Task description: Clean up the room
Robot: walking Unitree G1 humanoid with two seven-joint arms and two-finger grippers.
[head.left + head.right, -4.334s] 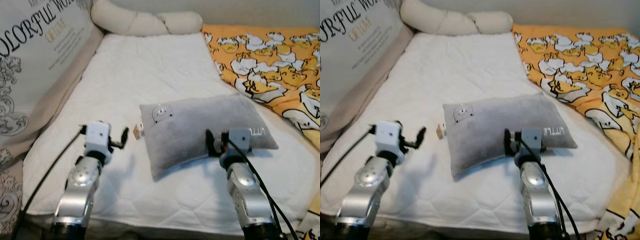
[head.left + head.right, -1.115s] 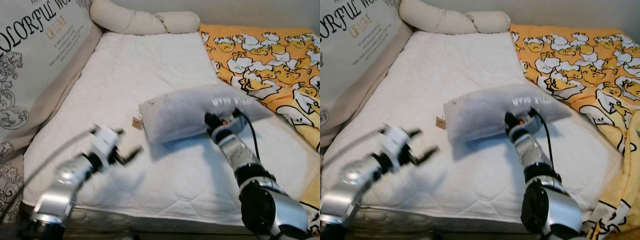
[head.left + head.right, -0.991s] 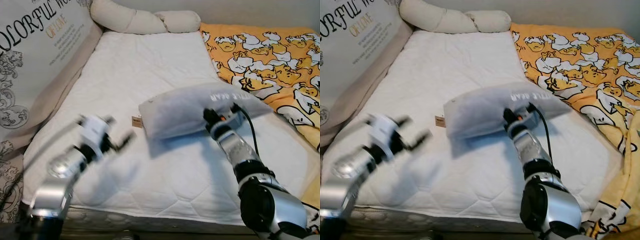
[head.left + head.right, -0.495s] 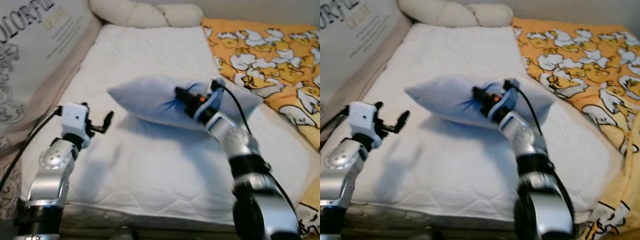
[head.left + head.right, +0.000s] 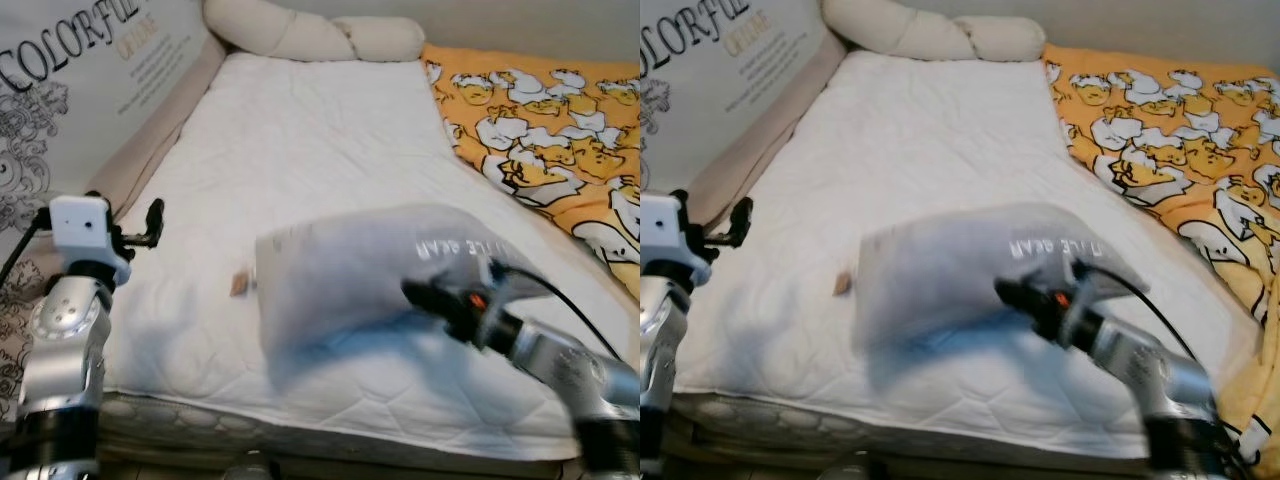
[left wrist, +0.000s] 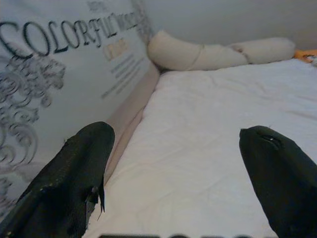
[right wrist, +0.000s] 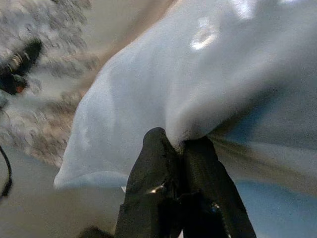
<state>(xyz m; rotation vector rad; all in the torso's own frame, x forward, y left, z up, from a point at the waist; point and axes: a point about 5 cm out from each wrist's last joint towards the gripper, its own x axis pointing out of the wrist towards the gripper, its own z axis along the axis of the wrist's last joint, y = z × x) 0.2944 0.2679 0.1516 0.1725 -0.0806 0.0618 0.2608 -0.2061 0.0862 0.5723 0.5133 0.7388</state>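
Observation:
The grey pillow's plump body point(image 5: 345, 275) is too wide to fit between my fingers, so my left gripper needs to pinch a fold of fabric at the pillow's edge point(image 5: 264, 305) next.
A grey pillow point(image 5: 345, 265) with white lettering hangs blurred just above the near part of the white mattress point(image 5: 300, 130). My right gripper point(image 5: 422, 293) is shut on its front edge. In the right wrist view the two black fingers point(image 7: 158, 148) pinch a fold of the pillow's fabric point(image 7: 198, 79). My left gripper point(image 5: 152, 218) is held up over the mattress's left edge, apart from the pillow. Its fingers point(image 6: 84, 163) stand wide open with nothing between them. A small tan tag point(image 5: 241, 284) hangs from the pillow's left end.
A cream bolster point(image 5: 310, 35) lies across the head of the bed. An orange blanket with duck prints point(image 5: 540, 110) covers the right side. A printed bumper panel point(image 5: 60, 90) with large lettering lines the left side. The mattress's front edge runs near my arms.
The pillow has been lifted from the middle of the bed up and towards the front, carried by my right gripper. My left arm has drawn back to the left edge. The camera shifted slightly.

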